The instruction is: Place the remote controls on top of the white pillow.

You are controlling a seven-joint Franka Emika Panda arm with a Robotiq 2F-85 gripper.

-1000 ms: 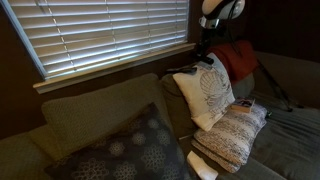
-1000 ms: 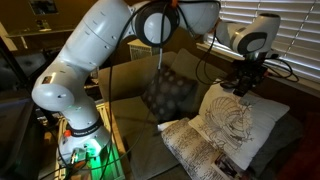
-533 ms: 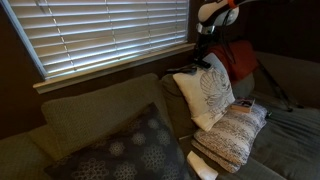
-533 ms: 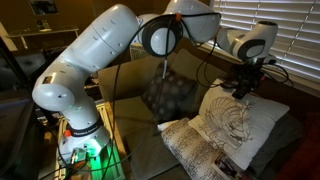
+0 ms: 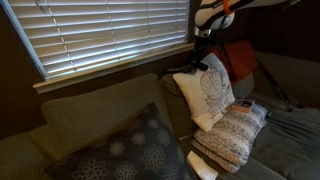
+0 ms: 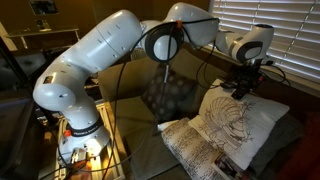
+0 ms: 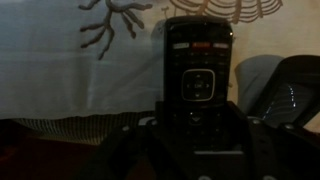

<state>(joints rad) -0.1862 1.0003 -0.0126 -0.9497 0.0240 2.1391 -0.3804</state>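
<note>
I need to release the remote from my gripper now, since the white pillow's top edge is close below the remote and the remote would rest on that edge.
My gripper is shut on a slim black remote control, which sticks out ahead of the jaws in the wrist view. Behind it is the white pillow with its grey shell and coral print. In both exterior views the gripper hangs just above the top edge of the white pillow, which leans upright on the couch. The held remote is too dark to make out there. No other remote shows clearly.
A pillow with a speckled black-and-white pattern lies in front of the white pillow. A dark grey floral cushion sits further along the couch. A red cloth hangs behind the pillow. Window blinds are close behind the gripper.
The arm's upper links have shifted a little. The gripper with the remote stays almost in place above the white pillow's top edge.
</note>
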